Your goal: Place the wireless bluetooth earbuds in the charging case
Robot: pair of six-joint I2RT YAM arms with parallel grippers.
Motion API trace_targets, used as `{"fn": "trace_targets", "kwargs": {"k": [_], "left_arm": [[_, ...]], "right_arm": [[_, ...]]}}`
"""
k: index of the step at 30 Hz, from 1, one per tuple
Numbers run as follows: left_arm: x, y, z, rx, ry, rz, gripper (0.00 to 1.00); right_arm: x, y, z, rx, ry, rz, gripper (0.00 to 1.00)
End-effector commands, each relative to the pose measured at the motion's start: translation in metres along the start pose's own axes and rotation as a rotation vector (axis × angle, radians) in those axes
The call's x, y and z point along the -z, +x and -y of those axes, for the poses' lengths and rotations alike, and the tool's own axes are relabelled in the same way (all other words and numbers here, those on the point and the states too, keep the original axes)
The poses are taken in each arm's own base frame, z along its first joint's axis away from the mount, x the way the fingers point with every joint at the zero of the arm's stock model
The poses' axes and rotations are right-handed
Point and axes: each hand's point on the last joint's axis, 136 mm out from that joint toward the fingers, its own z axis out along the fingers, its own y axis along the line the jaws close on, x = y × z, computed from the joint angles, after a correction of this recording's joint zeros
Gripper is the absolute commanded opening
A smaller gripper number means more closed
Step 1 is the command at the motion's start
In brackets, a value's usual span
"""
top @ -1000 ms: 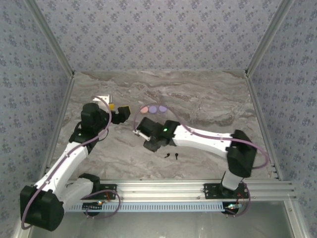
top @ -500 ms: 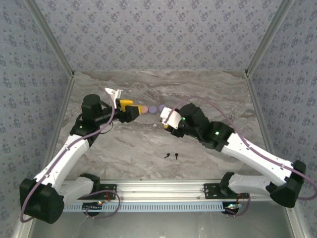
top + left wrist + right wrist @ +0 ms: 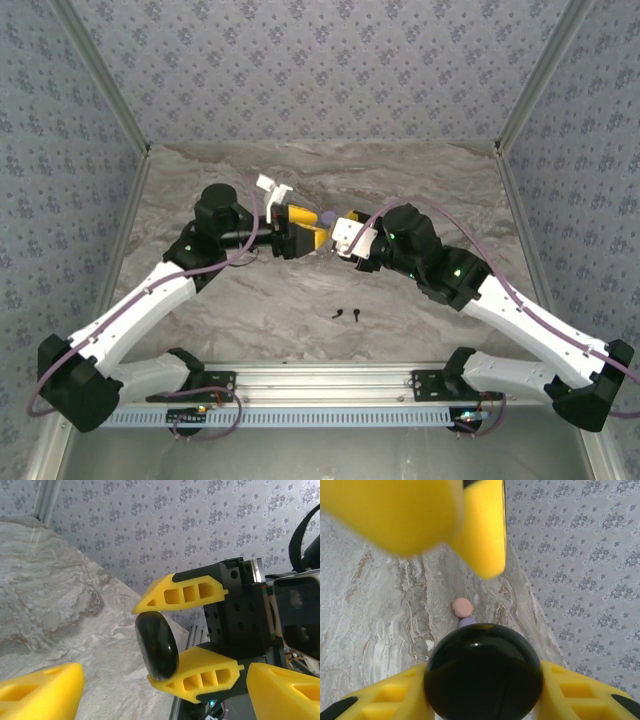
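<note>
I will grab the base of the charging case across its broad sides with my left gripper. This leaves the lid of the charging case free to open, so the earbuds can be inserted.
My right gripper (image 3: 482, 682) is shut on a round glossy black charging case (image 3: 483, 672), held in the air above the middle of the table. In the left wrist view the same case (image 3: 156, 645) sits edge-on between the right arm's two yellow fingers (image 3: 200, 672). My left gripper (image 3: 162, 687) is open, its fingertips (image 3: 42, 692) spread wide to either side of the case without touching it. In the top view the left gripper (image 3: 300, 236) and the right gripper (image 3: 342, 236) meet nose to nose. Two tiny black stemmed earbuds (image 3: 347, 315) lie on the marble in front of them.
A pale pink round case (image 3: 462, 607) and a lilac one (image 3: 466, 622) lie side by side toward the back of the marble table (image 3: 420, 200); the lilac case (image 3: 325, 217) peeks out behind the grippers. Patterned walls close three sides, and an aluminium rail (image 3: 330, 380) runs along the near edge.
The right gripper has risen from low over the table to mid-air with the black case. The left gripper swung right to face it, and its jaws have narrowed slightly.
</note>
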Motion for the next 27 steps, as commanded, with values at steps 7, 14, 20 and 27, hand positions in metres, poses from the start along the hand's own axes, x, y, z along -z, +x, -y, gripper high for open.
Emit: {"fn": "trace_targets", "kwargs": {"k": [7,14,20,27], "left_arm": [[-0.023,-0.006,0.008,0.004,0.072,-0.028,0.76],[-0.031,-0.001,0.010,0.018,0.103,-0.060,0.53],[-0.035,0.005,0.010,0.024,0.111,-0.078,0.41],[-0.034,0.006,0.013,0.016,0.115,-0.088,0.33]], "right_arm": [[-0.002,-0.009,0.000,0.025,-0.013,0.026,0.45],[-0.002,-0.009,0.004,0.018,0.004,0.023,0.46],[-0.003,-0.008,0.008,0.009,0.019,0.013,0.46],[-0.003,-0.005,0.014,-0.002,0.035,-0.010,0.48]]}}
